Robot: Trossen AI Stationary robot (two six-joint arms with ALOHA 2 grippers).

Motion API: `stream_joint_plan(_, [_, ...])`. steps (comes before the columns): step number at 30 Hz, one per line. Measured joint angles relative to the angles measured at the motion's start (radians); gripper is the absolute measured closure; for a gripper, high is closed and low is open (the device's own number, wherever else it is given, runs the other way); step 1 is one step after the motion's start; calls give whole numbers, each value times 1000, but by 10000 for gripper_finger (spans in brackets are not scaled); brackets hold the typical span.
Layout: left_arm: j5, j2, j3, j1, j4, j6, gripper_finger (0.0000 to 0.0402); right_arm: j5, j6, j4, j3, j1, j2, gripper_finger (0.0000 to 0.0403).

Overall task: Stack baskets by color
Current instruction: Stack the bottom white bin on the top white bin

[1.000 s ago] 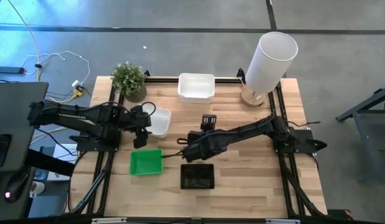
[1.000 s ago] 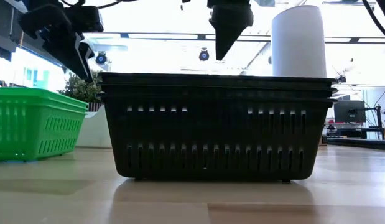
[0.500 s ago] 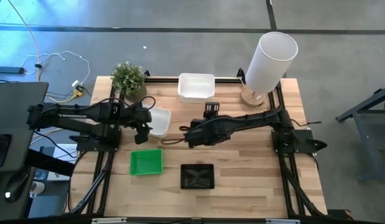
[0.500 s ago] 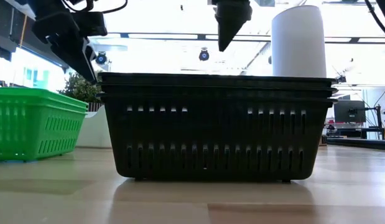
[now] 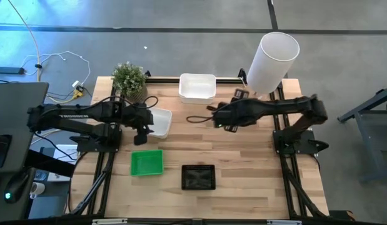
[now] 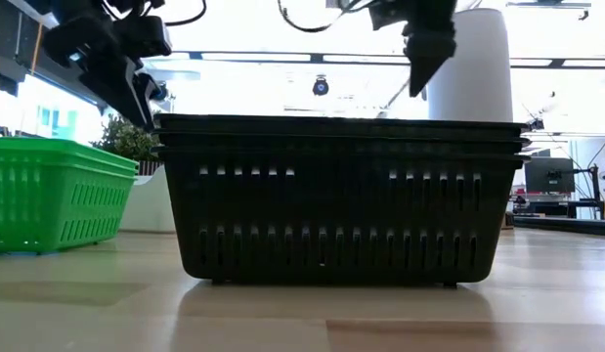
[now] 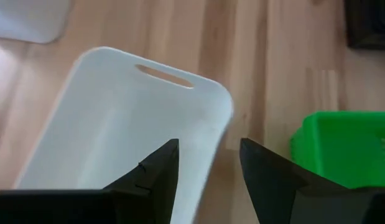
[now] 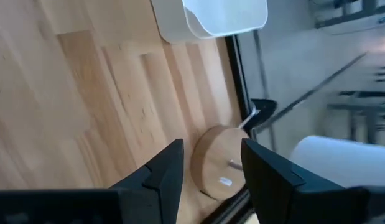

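The left gripper's fingers are far narrower than the white basket's open body point(image 7: 124, 130), so my left gripper next needs to grab the basket's thin side point(image 7: 209, 171) to stack it.
A lone white basket point(image 5: 160, 122) rests on its base at the table's left. My left gripper point(image 5: 142, 130) is open over its left end: in the left wrist view one finger point(image 7: 156, 174) is above the white basket's point(image 7: 117, 130) inside and one finger point(image 7: 267, 180) outside its near wall. More white baskets point(image 5: 197, 87) sit at the far edge. The green baskets point(image 5: 147, 162) and the stacked black baskets point(image 5: 198, 177) stand near the front. My right gripper point(image 5: 219, 119) hangs open and empty above mid-table.
A tall white cylinder point(image 5: 271, 59) on a round wooden base point(image 8: 220, 168) stands at the far right corner, just beyond my right gripper. A potted plant point(image 5: 129, 80) is at the far left corner. Bare wood lies right of the black baskets point(image 6: 341, 200).
My right gripper has gone up and away from the black baskets, toward the table's far right and the cylinder, open and empty all the way. The baskets have stayed where they were.
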Motion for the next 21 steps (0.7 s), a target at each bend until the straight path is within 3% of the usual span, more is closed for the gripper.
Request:
stream_joint_plan(12, [41,187,93,0,-120,12,245,-54,-10,235,-280,-24,-321,256])
stream_joint_plan(21, [34,338,100,0,-156,23,245,-66,-11,281,-355,-24,-424,256])
